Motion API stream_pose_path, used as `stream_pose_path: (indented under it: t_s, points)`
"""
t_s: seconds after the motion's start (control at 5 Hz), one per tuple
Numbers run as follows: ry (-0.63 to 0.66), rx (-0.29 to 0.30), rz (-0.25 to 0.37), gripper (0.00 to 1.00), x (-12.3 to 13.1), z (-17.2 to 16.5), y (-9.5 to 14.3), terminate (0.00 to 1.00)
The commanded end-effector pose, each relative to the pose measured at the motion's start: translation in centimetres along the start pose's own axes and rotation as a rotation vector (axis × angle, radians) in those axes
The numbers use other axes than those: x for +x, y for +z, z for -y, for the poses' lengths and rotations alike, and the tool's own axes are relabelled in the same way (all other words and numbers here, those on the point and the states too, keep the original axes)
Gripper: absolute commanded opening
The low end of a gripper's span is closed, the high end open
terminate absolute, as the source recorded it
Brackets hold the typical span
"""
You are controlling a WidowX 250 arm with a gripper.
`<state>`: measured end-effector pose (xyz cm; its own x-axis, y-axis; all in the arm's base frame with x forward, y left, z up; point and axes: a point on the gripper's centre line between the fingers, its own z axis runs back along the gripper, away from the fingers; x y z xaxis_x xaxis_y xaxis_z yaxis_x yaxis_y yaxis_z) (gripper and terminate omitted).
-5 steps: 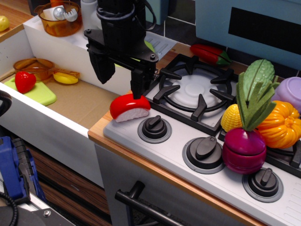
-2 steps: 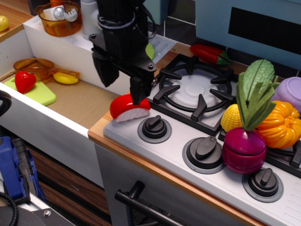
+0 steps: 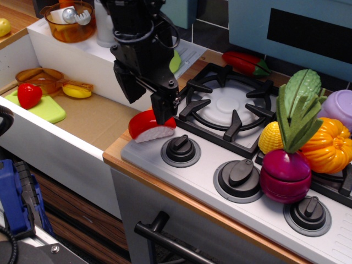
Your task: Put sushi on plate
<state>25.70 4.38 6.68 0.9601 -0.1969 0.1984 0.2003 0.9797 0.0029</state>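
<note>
My gripper grips the sushi by its glossy red top (image 3: 142,122) next, which leaves the sushi's white base (image 3: 154,133) free to rest on the plate.
The sushi (image 3: 151,127), a glossy red dome on a white base, lies at the stove's front left corner beside the leftmost knob. My black gripper (image 3: 146,109) hangs right over it, open and empty. Its right finger (image 3: 163,107) reaches down to the sushi's red top. Its left finger (image 3: 128,87) ends higher, behind the sushi's left end. A sliver of the lime-green plate (image 3: 175,61) shows behind the gripper on the counter near the sink rim. The rest of the plate is hidden by the arm.
The sink basin on the left holds a light green cutting board (image 3: 47,110), an all-red toy (image 3: 28,94) and an orange cup (image 3: 47,78). A gas burner (image 3: 228,104), three knobs, toy vegetables (image 3: 300,137) and a red pepper (image 3: 245,62) lie to the right.
The gripper has shifted slightly right and lower over the sushi, with its fingers still as wide open. The sushi has not moved.
</note>
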Motion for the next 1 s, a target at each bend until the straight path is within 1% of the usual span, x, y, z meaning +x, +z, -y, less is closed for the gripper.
stream_pose_path:
  t_s: [0.0, 0.2, 0.4, 0.6, 0.8]
  points:
    - [-0.01, -0.017, 0.049, 1.0, 0.2, -0.1, -1.0, 0.0]
    - [-0.014, -0.036, 0.07, 1.0, 0.6, -0.2, -2.4, 0.0]
    - [-0.016, -0.083, 0.09, 1.0, 1.0, -0.8, -3.8, 0.0]
    - [0.02, -0.119, 0.087, 1.0, 1.6, -0.4, -4.3, 0.0]
    - [0.023, -0.098, 0.06, 0.0, 1.6, -0.5, -3.6, 0.0]
